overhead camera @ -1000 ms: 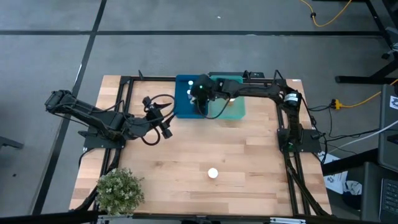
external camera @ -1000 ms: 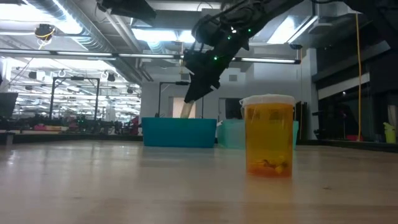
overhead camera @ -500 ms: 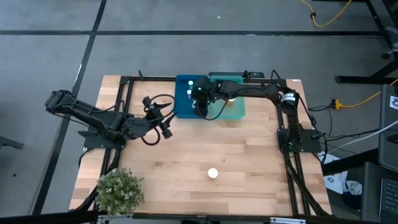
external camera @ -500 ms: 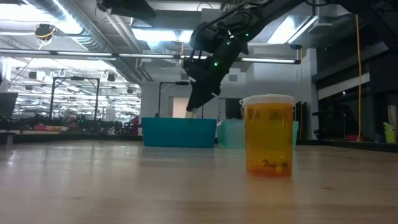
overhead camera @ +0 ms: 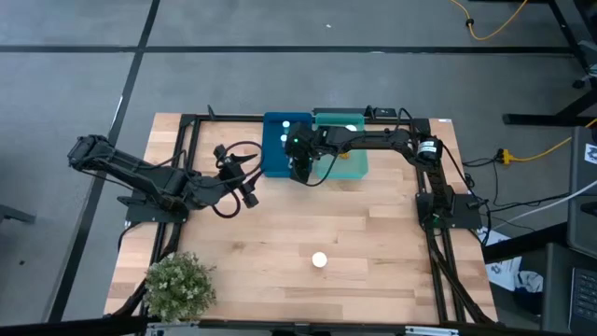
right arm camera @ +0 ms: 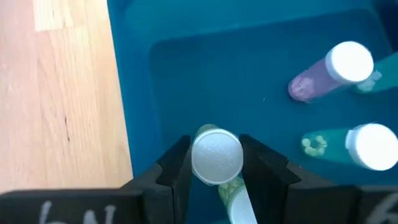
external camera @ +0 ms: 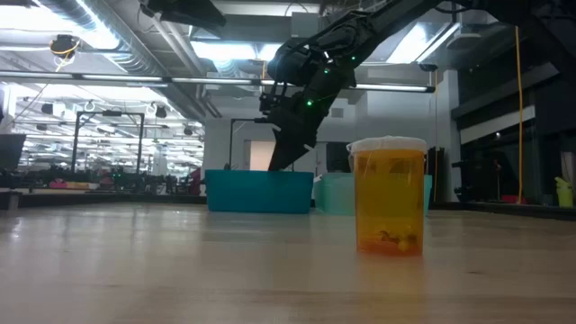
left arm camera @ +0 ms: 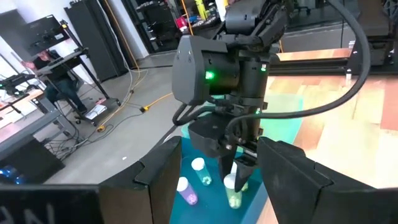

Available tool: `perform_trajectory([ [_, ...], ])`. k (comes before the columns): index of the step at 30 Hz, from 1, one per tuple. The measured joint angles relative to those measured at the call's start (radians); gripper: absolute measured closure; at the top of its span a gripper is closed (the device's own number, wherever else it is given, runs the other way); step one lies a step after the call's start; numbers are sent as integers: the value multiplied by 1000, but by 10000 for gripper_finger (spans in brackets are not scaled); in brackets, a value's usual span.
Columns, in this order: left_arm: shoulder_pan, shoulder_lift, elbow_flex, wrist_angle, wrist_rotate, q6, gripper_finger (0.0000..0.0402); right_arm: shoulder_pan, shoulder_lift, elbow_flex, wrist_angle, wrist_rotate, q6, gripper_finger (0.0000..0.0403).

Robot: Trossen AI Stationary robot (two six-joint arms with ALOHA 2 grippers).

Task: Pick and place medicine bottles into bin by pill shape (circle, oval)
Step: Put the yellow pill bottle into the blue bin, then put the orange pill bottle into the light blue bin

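The small white-capped bottle's greenish end (right arm camera: 207, 129) is low over the blue bin's open bottom, beside another bottle, so the robot's right hand should next let go of the bottle it holds.
My right gripper (right arm camera: 217, 171) is shut on a small white-capped bottle (right arm camera: 216, 155) and reaches down into the blue bin (overhead camera: 280, 149); in the low view (external camera: 286, 155) its tips are behind the bin wall (external camera: 259, 192). Four more capped bottles (right arm camera: 339, 68) (right arm camera: 367, 146) lie on the bin floor. An amber bottle (external camera: 389, 207) stands upright on the table near the front (overhead camera: 319, 260). My left gripper (overhead camera: 247, 191) is open and empty above the table, left of the blue bin. My right gripper pinches the bottle between its two fingers at the white cap (right arm camera: 198, 163), the cap's flat top facing the wrist. The fingers (left arm camera: 245, 167) come from above, slanting down into the bin. The greenish body (left arm camera: 235, 198) hangs below them; whether it touches the floor cannot be told.
A lighter teal bin (overhead camera: 343, 154) stands against the blue bin's right side. A potted plant (overhead camera: 180, 285) sits at the near left corner. Black frame rails (overhead camera: 187, 149) run along the table's sides and back. Bare wood lies between the bins and the amber bottle.
My right gripper has gone down and a little toward the table's near edge, carrying the bottle from above the blue bin's rim to inside the bin. It has stayed shut on the bottle.
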Motion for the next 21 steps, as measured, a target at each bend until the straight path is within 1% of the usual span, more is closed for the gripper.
perform_trajectory([
  [4, 0, 0, 0, 0, 2, 0, 200, 0, 0, 0, -1, 0, 24, 261],
  [10, 0, 0, 0, 0, 3, 0, 200, 0, 0, 0, -1, 0, 23, 213],
  [13, 0, 0, 0, 0, 4, 0, 200, 0, 0, 0, -1, 0, 23, 195],
  [18, 0, 0, 0, 0, 4, 0, 200, 0, 0, 13, -17, 0, 30, 183],
  [21, 0, 0, 0, 0, 5, 0, 200, 2, -1, 69, -77, -1, 64, 185],
])
